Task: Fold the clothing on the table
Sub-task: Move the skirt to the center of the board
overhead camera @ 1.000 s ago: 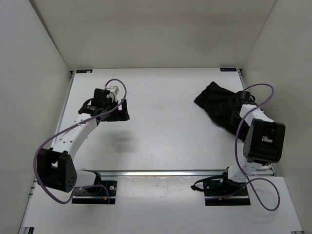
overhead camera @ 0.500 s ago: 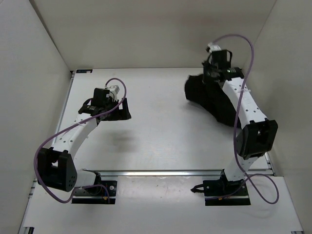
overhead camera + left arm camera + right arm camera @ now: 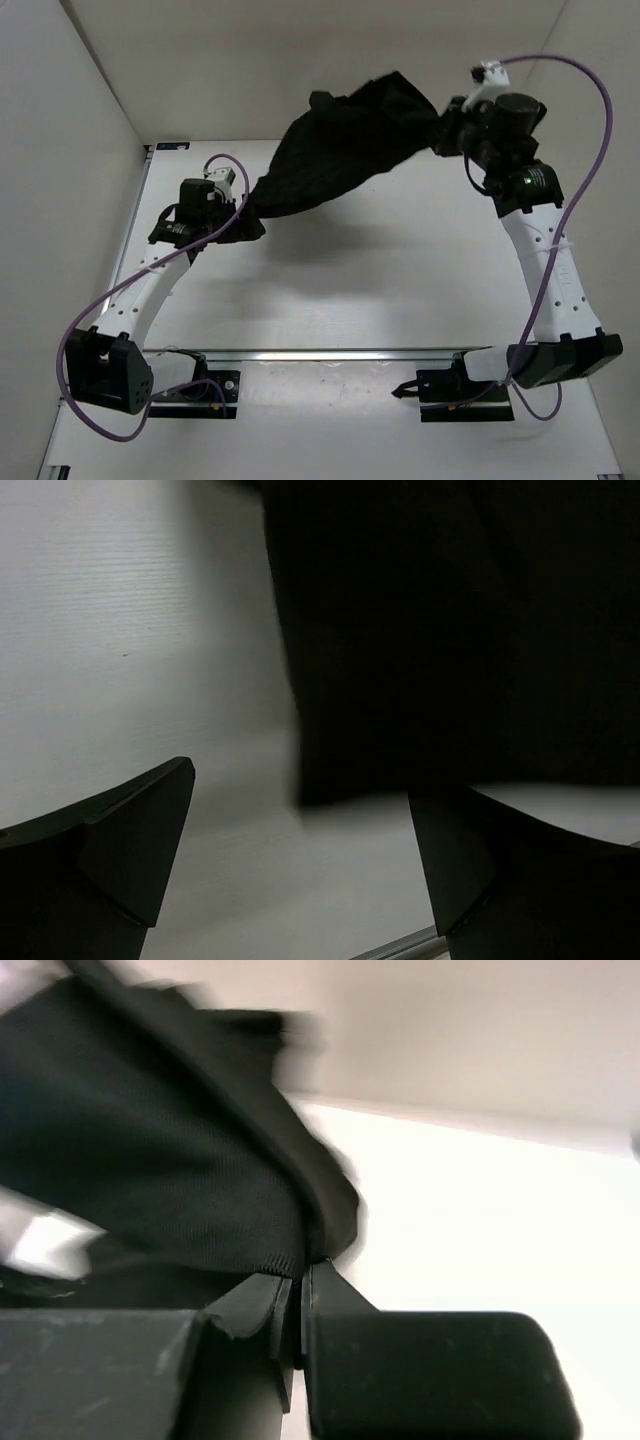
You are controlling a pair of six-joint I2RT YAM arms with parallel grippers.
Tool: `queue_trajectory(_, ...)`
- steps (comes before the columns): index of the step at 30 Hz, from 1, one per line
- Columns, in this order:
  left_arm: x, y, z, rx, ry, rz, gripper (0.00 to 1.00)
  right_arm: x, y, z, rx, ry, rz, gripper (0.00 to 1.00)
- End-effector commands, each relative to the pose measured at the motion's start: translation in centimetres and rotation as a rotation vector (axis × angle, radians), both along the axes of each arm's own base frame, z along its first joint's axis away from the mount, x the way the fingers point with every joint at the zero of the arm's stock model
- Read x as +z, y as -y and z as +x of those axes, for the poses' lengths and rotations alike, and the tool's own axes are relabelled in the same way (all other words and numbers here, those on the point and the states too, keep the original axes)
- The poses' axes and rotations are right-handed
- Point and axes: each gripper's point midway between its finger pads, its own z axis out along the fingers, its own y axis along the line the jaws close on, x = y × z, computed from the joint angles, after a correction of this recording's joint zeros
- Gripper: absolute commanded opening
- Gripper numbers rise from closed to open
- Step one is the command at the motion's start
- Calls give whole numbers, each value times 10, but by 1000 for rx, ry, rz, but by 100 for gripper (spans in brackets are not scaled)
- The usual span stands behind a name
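Observation:
My right gripper holds an edge of the clothing. My left gripper should next grab the clothing's free hanging corner (image 3: 261,208) opposite that edge, to spread and fold the clothing (image 3: 340,150).
The clothing (image 3: 340,150), a black soft garment, hangs in the air above the table (image 3: 380,270), stretched from upper right down to the left. My right gripper (image 3: 448,132) is raised high at the back right and is shut on the garment's edge (image 3: 270,1250), with the jaws (image 3: 302,1282) pinched on the fabric. My left gripper (image 3: 245,222) stays low over the table's left part, open, next to the garment's lower end. In the left wrist view the black cloth (image 3: 450,630) fills the upper right, beyond the spread fingers (image 3: 130,850), and nothing lies between them.
White walls (image 3: 90,120) enclose the table on the left, back and right. A metal rail (image 3: 350,353) runs along the front edge, with both arm bases in front of it. Purple cables loop off each arm.
My right gripper closed on the clothing at the right of the table, then rose and swung back, lifting the garment so it spreads leftward. The left arm shifted only slightly.

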Motion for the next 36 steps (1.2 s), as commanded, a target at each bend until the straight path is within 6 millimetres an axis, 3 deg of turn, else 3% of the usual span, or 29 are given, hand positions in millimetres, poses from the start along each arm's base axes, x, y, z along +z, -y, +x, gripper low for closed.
queue_trajectory(1,20,-4,2,23,56,-3,98,-99,35,15,-96,-189,16,0)
queue_trajectory(2,19,-5,-1,20,49,0,98,-136,38,10,-104,-264,2,0)
queue_trajectory(3,19,-3,-2,19,48,-8,99,-150,44,7,-119,-285,-1,0)
queue_trajectory(5,16,-5,-4,21,39,-10,99,-214,52,-6,-118,-404,20,1)
queue_trajectory(6,13,-1,-8,5,30,-7,99,-228,51,-11,-104,-433,36,0)
queue_trajectory(8,6,0,-14,-3,8,-10,99,-283,56,-29,-124,-533,60,0)
queue_trajectory(10,3,6,-22,-25,-10,-34,98,-311,59,-41,-139,-589,60,5)
queue_trajectory(11,7,8,-27,-35,-3,-40,99,-323,61,-48,-148,-630,57,16)
queue_trajectory(12,4,7,-33,-41,-10,-27,99,-324,64,-48,-146,-647,66,35)
queue_trajectory(13,2,8,-36,-40,-19,-23,99,-324,64,-51,-137,-659,60,45)
queue_trajectory(14,-2,6,-40,-39,-27,-2,99,-314,73,-44,-153,-638,51,75)
queue_trajectory(16,-10,7,-40,-39,-46,-5,99,-296,79,-37,-172,-597,36,95)
queue_trajectory(17,-14,13,-40,-48,-60,-26,98,-279,81,-32,-181,-559,25,99)
queue_trajectory(19,-22,17,-39,-25,-76,-43,99,-243,78,-21,-185,-495,27,99)
queue_trajectory(23,-44,26,-51,2,-151,3,99,-235,25,-40,-72,-514,16,99)
queue_trajectory(24,-50,23,-57,13,-175,42,99,-240,11,-50,-41,-523,11,99)
queue_trajectory(28,-76,10,-84,67,-267,40,99,-289,-30,-83,65,-655,39,97)
queue_trajectory(33,-95,19,-103,106,-300,-53,99,-333,-56,-97,161,-777,-35,90)
queue_trajectory(35,-108,24,-113,96,-336,-121,99,-339,-63,-95,196,-793,-50,87)
queue_trajectory(36,-104,28,-109,103,-311,-156,97,-341,-69,-94,212,-805,-57,84)
